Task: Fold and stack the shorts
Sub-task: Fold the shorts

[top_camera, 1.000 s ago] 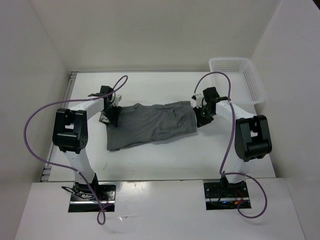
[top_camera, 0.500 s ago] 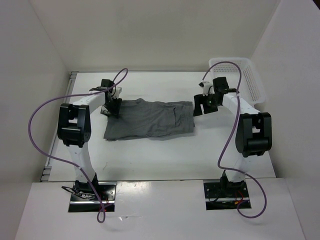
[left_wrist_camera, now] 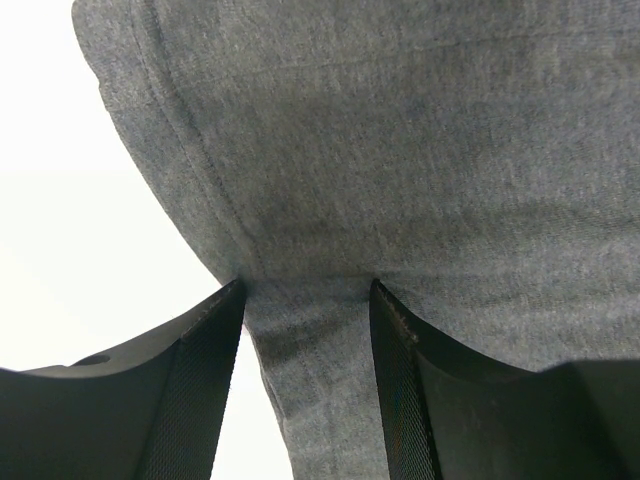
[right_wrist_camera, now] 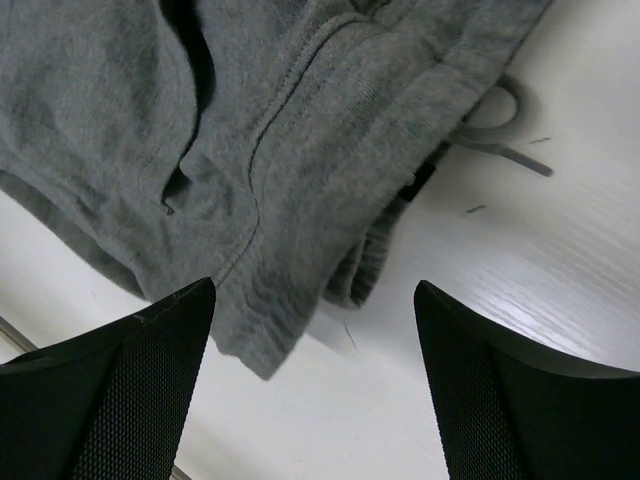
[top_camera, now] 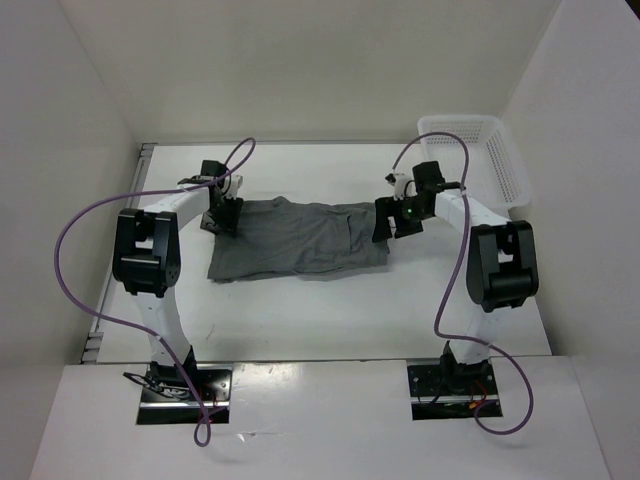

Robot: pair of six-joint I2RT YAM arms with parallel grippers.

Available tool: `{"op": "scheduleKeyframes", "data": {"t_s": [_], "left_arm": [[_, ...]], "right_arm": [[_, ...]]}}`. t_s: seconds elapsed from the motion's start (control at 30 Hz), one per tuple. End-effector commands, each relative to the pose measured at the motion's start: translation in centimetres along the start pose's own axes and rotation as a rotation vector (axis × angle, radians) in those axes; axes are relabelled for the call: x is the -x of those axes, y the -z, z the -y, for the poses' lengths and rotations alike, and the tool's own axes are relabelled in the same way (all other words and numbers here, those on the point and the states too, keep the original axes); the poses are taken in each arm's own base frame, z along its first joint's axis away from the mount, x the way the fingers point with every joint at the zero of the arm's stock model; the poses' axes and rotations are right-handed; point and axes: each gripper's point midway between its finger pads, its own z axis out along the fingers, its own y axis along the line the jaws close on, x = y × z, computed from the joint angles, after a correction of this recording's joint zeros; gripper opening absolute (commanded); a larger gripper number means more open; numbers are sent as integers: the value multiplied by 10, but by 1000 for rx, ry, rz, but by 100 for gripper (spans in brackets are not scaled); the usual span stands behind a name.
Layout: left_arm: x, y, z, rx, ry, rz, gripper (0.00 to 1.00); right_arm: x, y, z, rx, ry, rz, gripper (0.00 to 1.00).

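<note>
My right gripper grabs the grey shorts (top_camera: 300,240) by the waistband corner (top_camera: 382,253) next, to fold the waistband end onto the opposite end.
The grey shorts (top_camera: 300,240) lie spread flat across the middle of the table. My left gripper (top_camera: 222,215) is at their far left corner. In the left wrist view a fold of the shorts (left_wrist_camera: 400,150) fills the gap of the left gripper (left_wrist_camera: 307,290) and touches both fingertips. My right gripper (top_camera: 385,225) hovers at the right edge. In the right wrist view the right gripper (right_wrist_camera: 312,290) stands wide open over the waistband corner of the shorts (right_wrist_camera: 130,120), holding nothing. The drawstring (right_wrist_camera: 500,125) trails onto the table.
A white mesh basket (top_camera: 505,165) stands at the far right corner of the table. White walls enclose the table on the left, back and right. Purple cables loop above both arms.
The right gripper opened and let go of the shorts' right edge. The left end of the shorts was drawn toward the back, so the shorts now lie straighter.
</note>
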Motion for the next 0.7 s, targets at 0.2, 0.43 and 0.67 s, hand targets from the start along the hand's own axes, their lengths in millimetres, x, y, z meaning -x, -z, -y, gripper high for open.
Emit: {"op": "scheduleKeyframes", "data": {"t_s": [0.2, 0.43, 0.67], "left_arm": [[-15, 9, -11, 51, 2, -32, 61], [-15, 13, -24, 104, 9, -43, 61], [48, 78, -9, 115, -29, 146, 62]], "right_arm": [[-24, -38, 32, -186, -138, -69, 72], [-37, -53, 13, -117, -97, -114, 34], [9, -35, -6, -66, -10, -11, 1]]}}
